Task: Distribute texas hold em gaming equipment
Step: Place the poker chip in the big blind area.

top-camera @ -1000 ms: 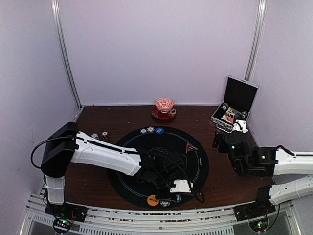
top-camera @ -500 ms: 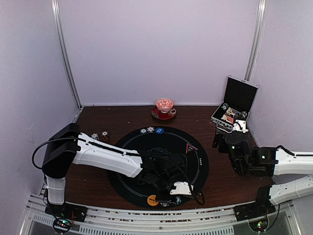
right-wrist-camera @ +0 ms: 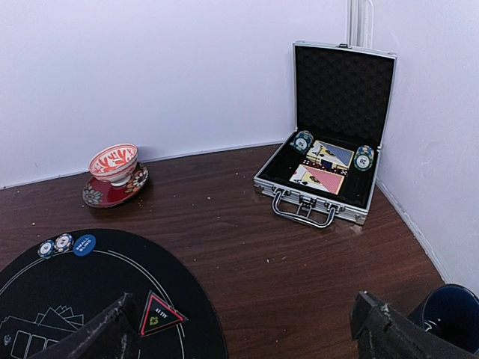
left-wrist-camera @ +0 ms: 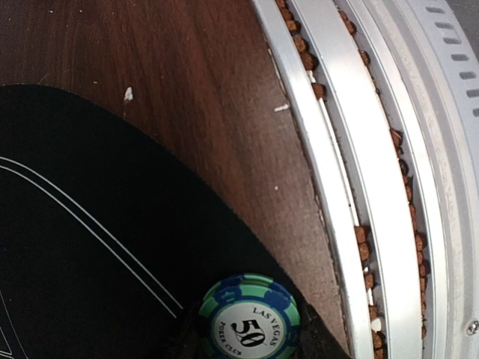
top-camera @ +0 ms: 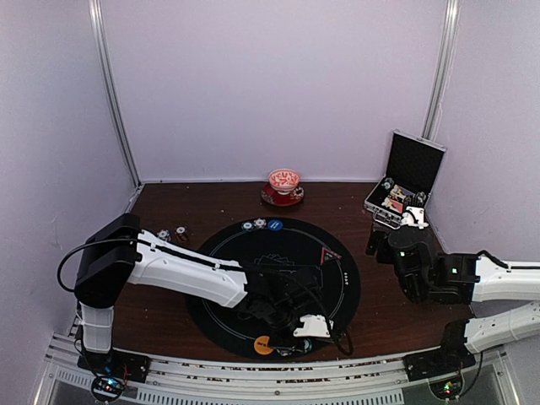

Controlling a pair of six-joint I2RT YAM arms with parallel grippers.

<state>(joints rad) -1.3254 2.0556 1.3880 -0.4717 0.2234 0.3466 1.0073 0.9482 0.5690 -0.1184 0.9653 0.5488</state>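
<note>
The poker chip hangs low over the flat mat and would land on the mat's near rim, so it is time to open my left gripper now.
My left gripper (left-wrist-camera: 251, 333) is shut on a green-and-blue striped poker chip (left-wrist-camera: 251, 314) marked 50. It hangs low over the near rim of the round black mat (left-wrist-camera: 75, 224). From above, the left gripper (top-camera: 309, 341) sits beside an orange button disc (top-camera: 263, 345). Two pale chips (top-camera: 253, 224) and a blue button disc (top-camera: 275, 224) lie on the mat's far rim. My right gripper (right-wrist-camera: 247, 336) is open and holds nothing, right of the mat. The open case (right-wrist-camera: 329, 202) ahead of it holds cards (right-wrist-camera: 318, 178) and chips (right-wrist-camera: 303, 140).
A red patterned bowl on a saucer (top-camera: 283, 186) stands by the back wall. Two chips (top-camera: 172, 233) lie on the wood left of the mat. A black triangle marker (right-wrist-camera: 157, 314) lies on the mat's right side. The metal rail (left-wrist-camera: 359, 149) runs along the near table edge.
The left gripper has moved down slightly with the chip in it. The right arm has stayed still.
</note>
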